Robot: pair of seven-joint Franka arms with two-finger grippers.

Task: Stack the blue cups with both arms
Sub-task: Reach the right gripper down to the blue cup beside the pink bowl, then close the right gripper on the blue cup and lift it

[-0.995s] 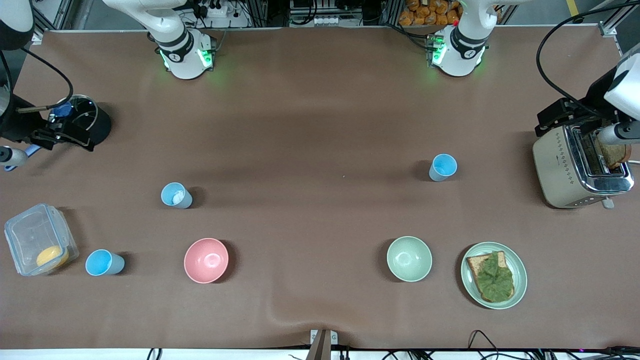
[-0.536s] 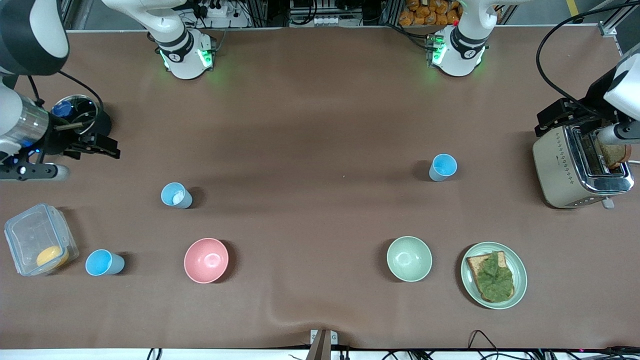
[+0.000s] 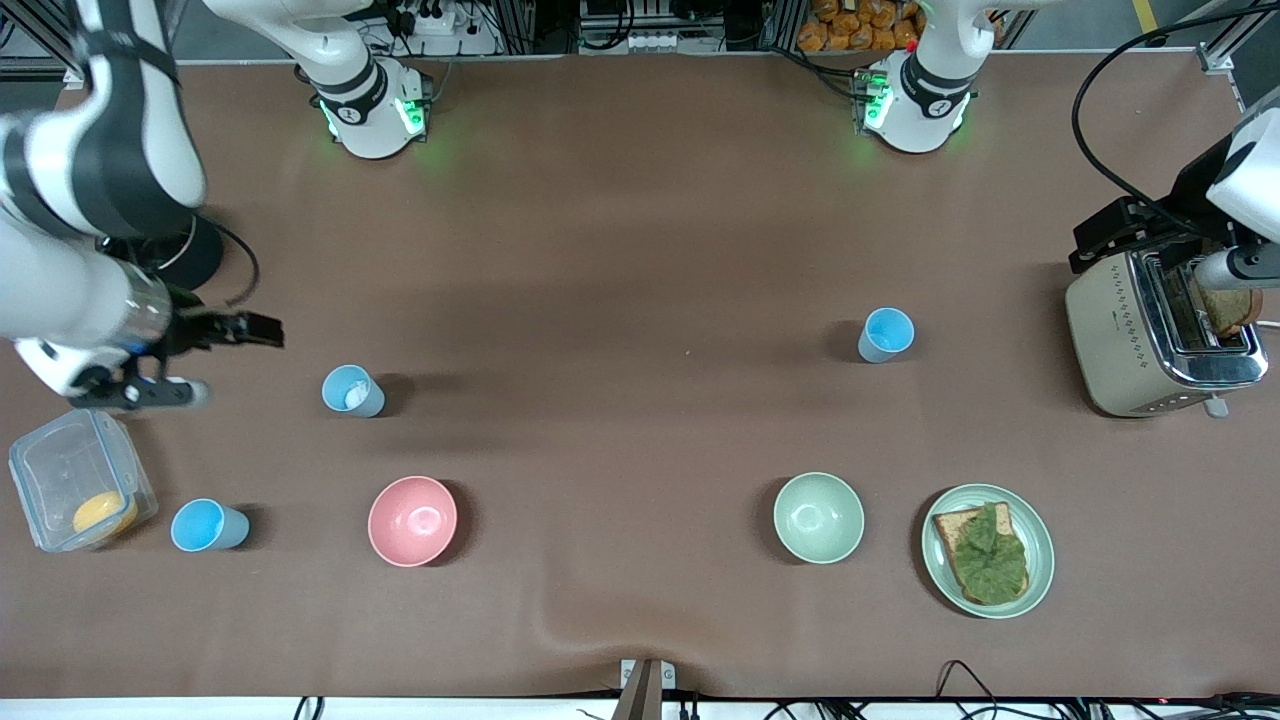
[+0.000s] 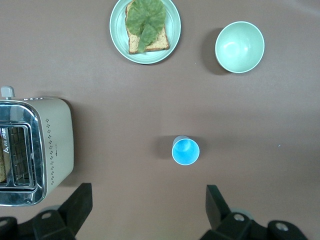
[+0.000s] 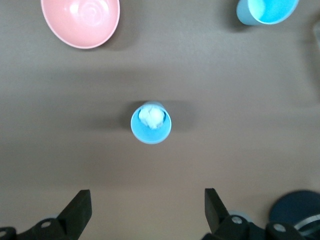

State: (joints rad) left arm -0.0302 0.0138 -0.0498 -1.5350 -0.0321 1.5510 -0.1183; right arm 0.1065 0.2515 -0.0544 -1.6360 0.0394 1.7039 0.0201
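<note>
My right gripper grabs the white-bit cup by its rim next, to stack it with the other blue cup.
Three blue cups stand upright on the brown table. One with a white bit inside is toward the right arm's end and also shows in the right wrist view. A second cup stands nearer the front camera, beside a clear box, and shows in the right wrist view too. The third cup is toward the left arm's end and shows in the left wrist view. My right gripper is open and empty, in the air short of the white-bit cup. My left gripper is open and empty, waiting by the toaster.
A pink bowl and a pale green bowl sit near the front. A green plate holds toast with lettuce. A toaster stands at the left arm's end. A clear box and a black pot are at the right arm's end.
My right arm has swung from over the black pot toward the cup with the white bit. The left arm and all cups have not moved.
</note>
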